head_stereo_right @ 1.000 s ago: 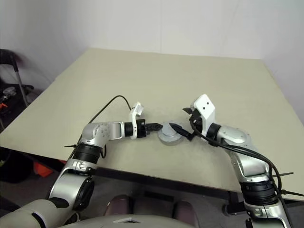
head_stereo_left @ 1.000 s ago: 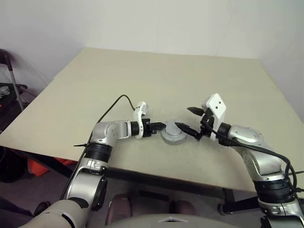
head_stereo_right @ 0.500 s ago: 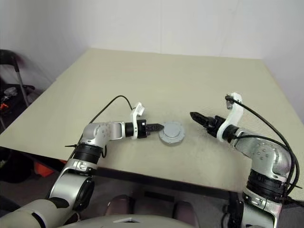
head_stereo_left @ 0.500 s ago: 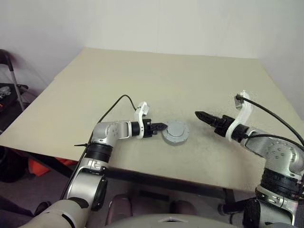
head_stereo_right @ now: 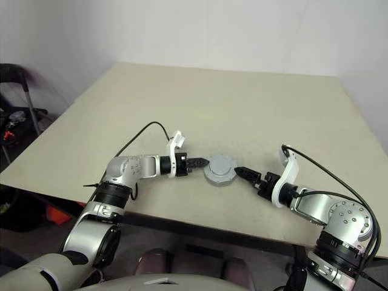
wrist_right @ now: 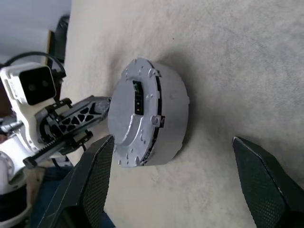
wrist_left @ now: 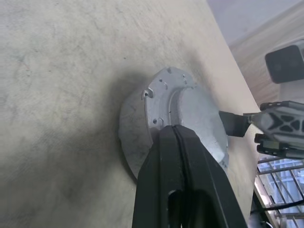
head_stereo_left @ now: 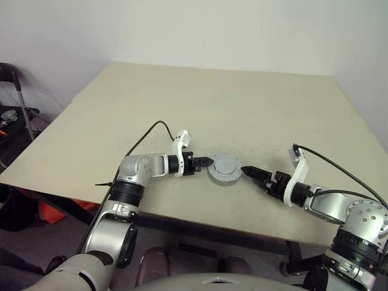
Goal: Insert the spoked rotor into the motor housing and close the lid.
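Observation:
My right gripper grabs the motor housing next, by its lid and base, to squeeze shut the gap still left under the lid and move the housing farther out on the table.
The motor housing, a short grey metal cylinder, stands near the table's front edge with the grey lid covering its top. The spoked rotor is hidden. My left gripper is shut, and its tip rests against the housing's left side; in the left wrist view its closed fingers meet at the housing wall. My right gripper is open and low, pointing at the housing's right side from a short gap. Its fingers stand wide apart with nothing between them.
The beige table stretches far behind the housing. Its front edge runs just below both arms. A dark stand with small items is off the table's left side.
My right gripper came off the housing, rolled over and sank. It now points at the housing's right side from low down. The left gripper and the housing stayed put.

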Robot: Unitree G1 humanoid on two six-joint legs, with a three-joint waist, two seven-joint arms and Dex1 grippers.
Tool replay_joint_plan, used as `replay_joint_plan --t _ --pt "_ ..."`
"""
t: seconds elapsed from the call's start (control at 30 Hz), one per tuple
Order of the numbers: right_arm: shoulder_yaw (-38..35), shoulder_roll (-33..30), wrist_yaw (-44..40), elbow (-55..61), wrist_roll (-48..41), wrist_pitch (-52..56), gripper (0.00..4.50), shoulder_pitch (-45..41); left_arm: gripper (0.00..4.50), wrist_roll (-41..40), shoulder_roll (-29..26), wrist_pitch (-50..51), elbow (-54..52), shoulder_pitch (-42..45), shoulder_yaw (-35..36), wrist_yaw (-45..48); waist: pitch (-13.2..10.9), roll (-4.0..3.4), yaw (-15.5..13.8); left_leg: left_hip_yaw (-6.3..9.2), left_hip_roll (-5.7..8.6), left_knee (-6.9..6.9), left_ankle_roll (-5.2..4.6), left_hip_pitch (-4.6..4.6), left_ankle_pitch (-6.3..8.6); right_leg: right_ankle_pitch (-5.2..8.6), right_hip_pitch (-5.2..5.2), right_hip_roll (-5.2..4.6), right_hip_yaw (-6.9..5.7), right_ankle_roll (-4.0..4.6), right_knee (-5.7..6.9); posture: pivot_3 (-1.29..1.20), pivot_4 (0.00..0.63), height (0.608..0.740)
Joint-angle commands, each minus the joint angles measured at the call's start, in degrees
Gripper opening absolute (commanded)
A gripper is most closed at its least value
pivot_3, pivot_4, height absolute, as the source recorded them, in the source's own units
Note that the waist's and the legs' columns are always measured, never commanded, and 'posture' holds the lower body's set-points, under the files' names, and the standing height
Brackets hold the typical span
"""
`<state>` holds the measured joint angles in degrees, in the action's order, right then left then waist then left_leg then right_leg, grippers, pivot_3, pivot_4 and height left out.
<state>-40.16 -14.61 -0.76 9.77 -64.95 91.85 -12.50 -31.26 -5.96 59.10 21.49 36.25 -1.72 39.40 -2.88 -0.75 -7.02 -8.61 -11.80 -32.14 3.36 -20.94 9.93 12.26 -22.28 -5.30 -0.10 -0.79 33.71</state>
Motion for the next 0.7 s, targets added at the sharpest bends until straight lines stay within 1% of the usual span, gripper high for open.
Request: replay_joint_plan --t 0.03,0.27,0.33,0.4,0.47,0.57,0.6,0.63,0.7 --pt "0.2 3.1 3.4 -2.2 -0.8 0.6 4.47 -1.0 0.00 1.1 -0.8 -0.3 1.0 0.9 0.4 -0.9 0.0 0.05 0.1 0.00 -0.02 0.01 0.02 0.02 -0.01 0.00 0.01 0.02 0.00 0.00 0.00 0.00 0.000 0.740" --pt "-0.1 4.5 4.6 -2.7 -1.6 0.6 4.47 -1.9 0.00 1.1 -0.9 -0.6 1.4 1.2 0.6 -1.1 0.1 0.14 0.3 0.00 -0.02 0.04 0.13 0.13 -0.08 0.00 0.07 0.02 0.00 -0.02 0.01 0.00 0.000 0.740" --pt "1.8 8.3 5.5 -3.2 -2.9 0.6 4.47 -4.0 0.00 1.2 -1.3 -1.1 2.1 1.9 1.1 -1.2 0.1 0.16 0.7 0.00 -0.06 0.07 0.19 0.11 -0.11 0.00 0.06 0.06 -0.02 -0.02 0.02 0.00 0.000 0.740" --pt "2.4 10.1 6.3 -3.8 -3.7 0.6 4.47 -5.4 0.00 1.3 -1.6 -1.5 2.5 2.3 1.4 -1.3 0.1 0.14 1.3 0.02 -0.06 0.20 0.40 0.11 -0.24 0.00 -0.03 0.06 -0.04 -0.02 0.04 0.00 0.000 0.740" --pt "2.1 10.5 7.1 -4.3 -3.8 0.6 4.47 -6.1 0.00 1.3 -1.7 -1.5 2.7 2.4 1.5 -1.2 0.1 0.10 1.4 0.02 -0.04 0.35 0.58 0.02 -0.35 -0.04 -0.20 0.05 -0.04 0.03 0.04 0.00 0.000 0.740" --pt "1.9 10.8 7.8 -5.9 -3.6 0.6 4.47 -7.8 0.00 1.4 -1.6 -1.5 2.7 2.4 1.5 -1.2 0.1 0.10 1.3 0.04 -0.02 0.39 0.57 -0.08 -0.34 -0.07 -0.23 0.05 -0.08 0.06 0.03 0.00 0.000 0.740" --pt "1.9 11.0 8.0 -6.1 -3.6 0.6 4.47 -8.2 0.00 1.4 -1.6 -1.4 2.7 2.4 1.6 -1.1 0.1 0.10 1.3 0.05 -0.01 0.44 0.57 -0.12 -0.34 -0.11 -0.27 0.05 -0.09 0.12 0.03 0.00 0.000 0.740" --pt "1.9 11.3 8.2 -6.3 -3.5 0.6 4.47 -8.5 0.00 1.4 -1.7 -1.4 2.7 2.4 1.6 -1.1 0.1 0.10 1.3 0.04 -0.01 0.50 0.57 -0.16 -0.34 -0.27 -0.34 0.06 -0.11 0.37 0.03 0.00 0.000 0.740" --pt "2.4 11.6 8.4 -6.9 -2.4 -0.2 4.47 -9.0 0.00 1.5 -1.7 -1.4 2.9 2.5 1.6 -1.1 0.1 0.10 1.3 0.05 -0.03 0.53 0.57 -0.19 -0.34 -0.30 -0.37 0.07 -0.15 0.41 0.04 0.00 0.000 0.740"
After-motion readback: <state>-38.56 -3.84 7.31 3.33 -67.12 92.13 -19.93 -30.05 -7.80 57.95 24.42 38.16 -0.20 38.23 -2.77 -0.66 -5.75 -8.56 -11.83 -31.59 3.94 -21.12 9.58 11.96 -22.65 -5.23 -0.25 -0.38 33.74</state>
